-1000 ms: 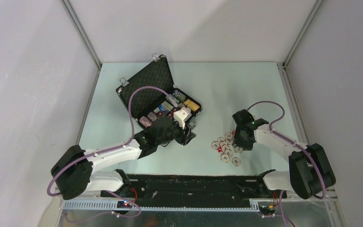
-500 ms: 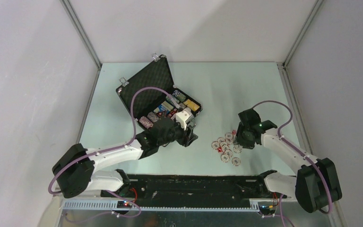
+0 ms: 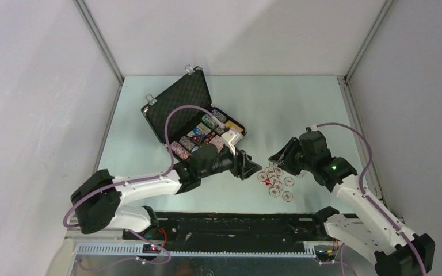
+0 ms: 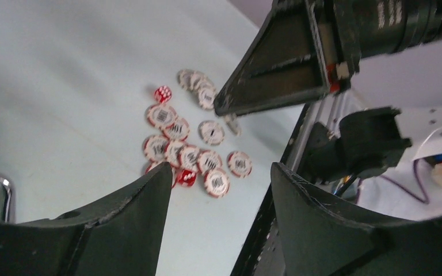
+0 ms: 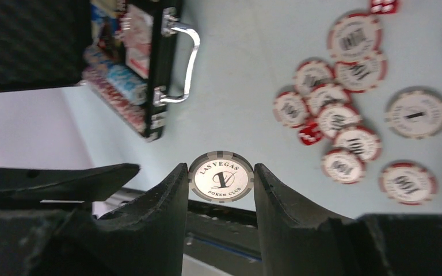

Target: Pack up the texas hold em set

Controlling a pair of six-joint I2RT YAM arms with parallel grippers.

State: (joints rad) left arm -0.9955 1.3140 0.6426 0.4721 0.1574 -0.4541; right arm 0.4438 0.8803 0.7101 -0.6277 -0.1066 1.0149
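Note:
I should next grab the grey-and-white chip by its exposed rim with my left gripper. Then I need to pack the chip into the open case's tray.
The black case (image 3: 179, 103) of the texas hold em set lies open at the back left, its tray (image 3: 208, 133) holding rows of chips and card decks. Several red-and-white poker chips (image 3: 276, 181) and two small red dice (image 4: 162, 94) are scattered on the table. My right gripper (image 5: 220, 177) is shut on a grey-and-white chip (image 5: 220, 176), held by its edges above the table. My left gripper (image 4: 221, 172) is open with nothing between its fingers, just left of the loose chips (image 4: 190, 155). In the top view the two grippers' tips face each other, left gripper (image 3: 253, 168) and right gripper (image 3: 273, 158).
The case's silver handle (image 5: 181, 63) juts toward the loose chips. A black rail (image 3: 236, 221) runs along the table's near edge between the arm bases. White walls enclose the table on three sides.
My left gripper left the case, swung right toward the loose chips and opened wider. My right gripper rose from the pile with the grey chip and tilted left toward the left gripper.

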